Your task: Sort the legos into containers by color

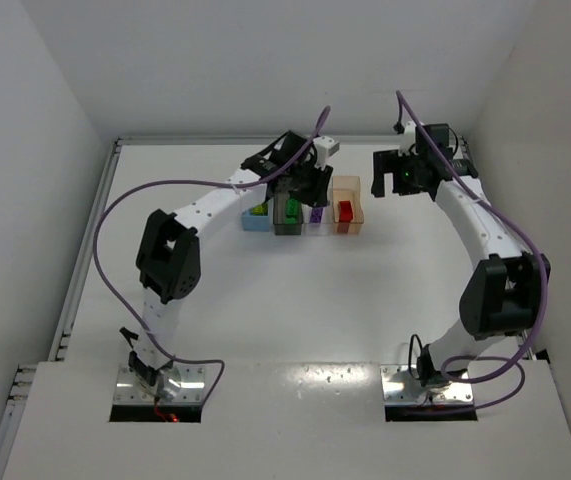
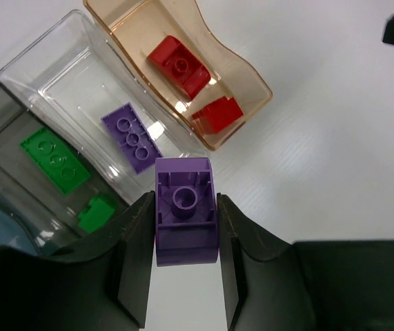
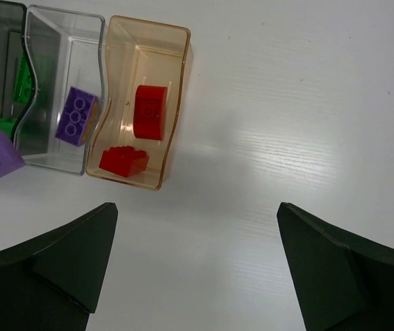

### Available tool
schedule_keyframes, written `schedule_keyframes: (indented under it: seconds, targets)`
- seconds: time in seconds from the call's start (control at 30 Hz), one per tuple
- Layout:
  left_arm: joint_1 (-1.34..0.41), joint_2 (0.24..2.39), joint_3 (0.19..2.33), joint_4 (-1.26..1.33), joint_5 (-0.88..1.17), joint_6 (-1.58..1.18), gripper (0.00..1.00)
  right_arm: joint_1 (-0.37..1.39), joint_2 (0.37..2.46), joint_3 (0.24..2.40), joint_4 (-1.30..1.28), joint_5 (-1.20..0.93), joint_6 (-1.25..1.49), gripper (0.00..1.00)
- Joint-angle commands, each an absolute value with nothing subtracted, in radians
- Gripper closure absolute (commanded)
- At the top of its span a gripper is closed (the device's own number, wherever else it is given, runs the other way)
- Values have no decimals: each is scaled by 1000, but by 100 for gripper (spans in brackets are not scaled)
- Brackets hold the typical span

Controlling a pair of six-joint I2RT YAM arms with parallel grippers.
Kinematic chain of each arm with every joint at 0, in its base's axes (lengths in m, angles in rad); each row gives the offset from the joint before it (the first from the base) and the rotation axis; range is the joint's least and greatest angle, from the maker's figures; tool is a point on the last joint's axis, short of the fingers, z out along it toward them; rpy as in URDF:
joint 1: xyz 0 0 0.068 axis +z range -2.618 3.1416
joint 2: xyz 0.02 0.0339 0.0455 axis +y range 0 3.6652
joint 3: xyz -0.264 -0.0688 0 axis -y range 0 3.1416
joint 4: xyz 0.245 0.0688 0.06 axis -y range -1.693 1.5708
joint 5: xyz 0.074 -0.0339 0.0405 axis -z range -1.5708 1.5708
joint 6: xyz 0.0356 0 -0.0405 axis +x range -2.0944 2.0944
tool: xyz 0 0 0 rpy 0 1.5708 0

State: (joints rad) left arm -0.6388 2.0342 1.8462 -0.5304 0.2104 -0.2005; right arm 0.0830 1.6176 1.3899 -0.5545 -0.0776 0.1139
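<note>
The purple brick would end on the clear bin's near rim if the left gripper opened now. The left gripper needs to keep holding the brick and move about 7 cm outward and about 5 cm down, to the free far half of the clear bin, before it's time to let go.
My left gripper (image 2: 185,231) is shut on a purple brick (image 2: 185,207), held just above the near end of the clear bin (image 2: 79,83), which holds another purple brick (image 2: 131,136). The pale orange bin (image 2: 248,72) holds two red bricks (image 2: 179,65). Two green bricks (image 2: 55,158) lie in the dark grey bin (image 2: 3,117). A yellow-green brick (image 1: 258,210) shows in the blue bin (image 1: 255,224). My right gripper (image 3: 197,214) stands open and empty over bare table, to the right of the orange bin (image 3: 176,103).
The four bins stand side by side in a row at the middle back of the white table (image 1: 365,300). A raised ledge (image 1: 95,230) runs along the table's left side and white walls close it in.
</note>
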Motion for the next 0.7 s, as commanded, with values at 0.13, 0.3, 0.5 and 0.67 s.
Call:
schedule_keyframes:
  seconds: [0.13,0.3,0.5,0.67]
  targets:
    - [-632,2173,2022,-523,195,-225,82,52,1552,1350,-512,-138,135,0]
    - [-623,2233,2077,-523,112,-235,82,31,1552,1341,-512,-166,135,0]
    - [-604,2295,2138,-514,13,-270,89,21,1562,1322,-503,-175,144,0]
    - [-604,2315,2138,-505,-14,-281,59,21,1571,1322,-503,-175,144,0]
